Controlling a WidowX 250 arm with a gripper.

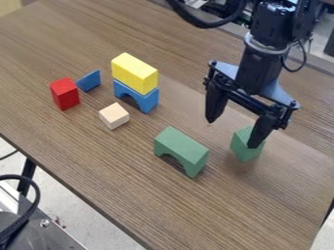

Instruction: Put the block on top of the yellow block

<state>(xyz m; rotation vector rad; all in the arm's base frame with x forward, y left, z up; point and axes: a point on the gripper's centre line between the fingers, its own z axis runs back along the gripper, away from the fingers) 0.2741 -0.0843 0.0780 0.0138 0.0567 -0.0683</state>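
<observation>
The gripper grabs the small green block (244,149) by its opposite sides next. Then the gripper puts the green block on top of the yellow block.
The open gripper (232,133) hangs over the right part of the table, its two fingers wide apart. Its right finger overlaps the upper part of a small green block (244,149) in the view; whether they touch I cannot tell. The left finger is above bare wood. A yellow block (134,73) lies on top of a blue arch (136,96), left of the gripper. Which block the task means is not clear; a small natural wood cube (114,116) also stands in front of the blue arch.
A green arch (182,150) stands left of the small green block. A red block (64,93) and a blue wedge-like piece (89,80) are at the left, beside the yellow and blue stack. The wooden table (98,156) has its front edge running diagonally at lower left.
</observation>
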